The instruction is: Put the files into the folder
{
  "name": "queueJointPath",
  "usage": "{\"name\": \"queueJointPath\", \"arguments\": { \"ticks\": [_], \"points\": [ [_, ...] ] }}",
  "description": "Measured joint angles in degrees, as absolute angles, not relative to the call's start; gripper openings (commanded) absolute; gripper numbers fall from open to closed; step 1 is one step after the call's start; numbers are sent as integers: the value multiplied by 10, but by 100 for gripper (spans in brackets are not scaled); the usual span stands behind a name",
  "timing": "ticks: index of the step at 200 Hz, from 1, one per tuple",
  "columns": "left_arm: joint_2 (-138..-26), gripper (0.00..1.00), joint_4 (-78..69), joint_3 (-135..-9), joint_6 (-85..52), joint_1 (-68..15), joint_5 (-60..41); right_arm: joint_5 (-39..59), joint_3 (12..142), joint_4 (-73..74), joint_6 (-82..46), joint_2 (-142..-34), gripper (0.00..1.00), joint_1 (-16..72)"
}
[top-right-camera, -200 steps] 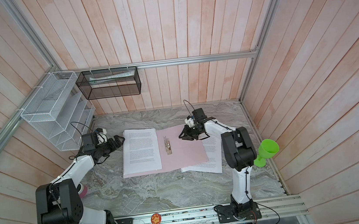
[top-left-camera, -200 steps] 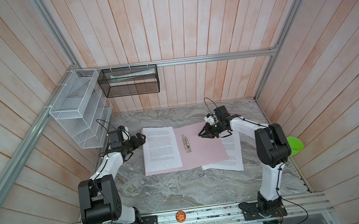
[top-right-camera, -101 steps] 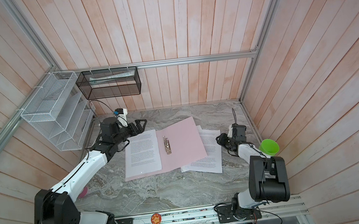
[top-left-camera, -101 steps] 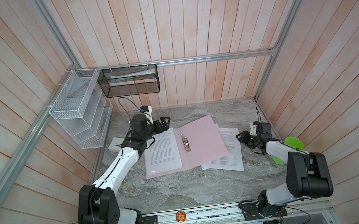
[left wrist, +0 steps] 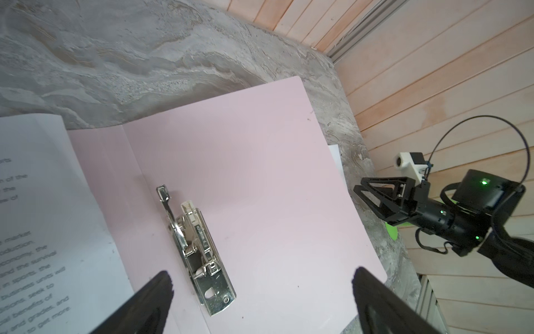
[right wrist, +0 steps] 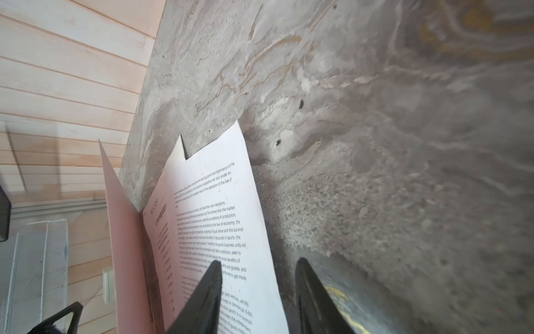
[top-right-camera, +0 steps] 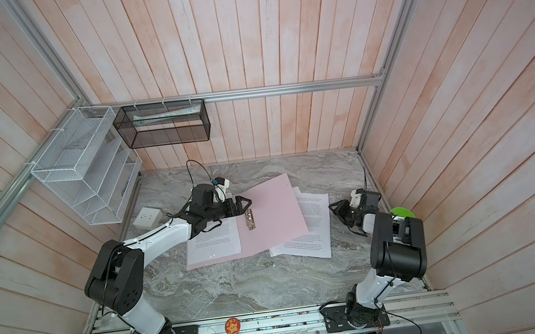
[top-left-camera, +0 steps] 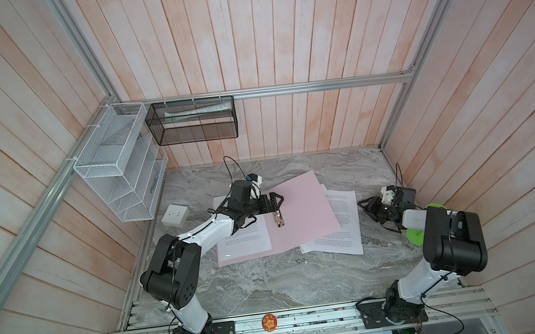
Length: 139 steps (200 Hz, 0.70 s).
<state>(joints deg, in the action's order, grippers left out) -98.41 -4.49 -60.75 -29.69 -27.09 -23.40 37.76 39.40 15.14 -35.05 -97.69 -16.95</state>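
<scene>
The robot's right gripper will next grip the sheet's edge farthest from the clip (top-left-camera: 279, 221), which leaves the top sheet's opposite edge free to enter the folder.
The pink folder (top-left-camera: 301, 211) lies open on the table, its silver clip (top-left-camera: 279, 221) at the spine. Some files (top-left-camera: 245, 243) rest on its left half. Other files (top-left-camera: 343, 226) lie loose at its right, partly under the right cover. My left gripper (top-left-camera: 276, 201) hovers open just above the clip (left wrist: 199, 248), a finger (left wrist: 156, 300) on each side of it. My right gripper (top-left-camera: 366, 210) sits low at the right edge of the loose files (right wrist: 208, 202), jaws partly apart with nothing pinched; one finger (right wrist: 205, 292) is over the top sheet, its partner over bare table.
A white wire rack (top-left-camera: 121, 176) and a black mesh basket (top-left-camera: 193, 121) hang on the back left walls. A white socket box (top-left-camera: 175, 215) lies left of the folder. A green cup (top-left-camera: 415, 235) stands behind my right arm by the right wall.
My left gripper moved from the folder's left side to over the clip. My right gripper left the folder's top and drew back to the loose sheets' right edge. The folder turned slightly.
</scene>
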Motion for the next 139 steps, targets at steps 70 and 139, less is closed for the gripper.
{"name": "queueJointPath", "arguments": {
  "ticks": [70,139],
  "points": [
    [-1011,97,-82,-593,-314,-287,-254,507,394,287,-388,-1082,36,-178],
    [-1030,97,-85,-592,-314,-287,-262,540,394,322,-415,-1109,16,-178]
  ]
}}
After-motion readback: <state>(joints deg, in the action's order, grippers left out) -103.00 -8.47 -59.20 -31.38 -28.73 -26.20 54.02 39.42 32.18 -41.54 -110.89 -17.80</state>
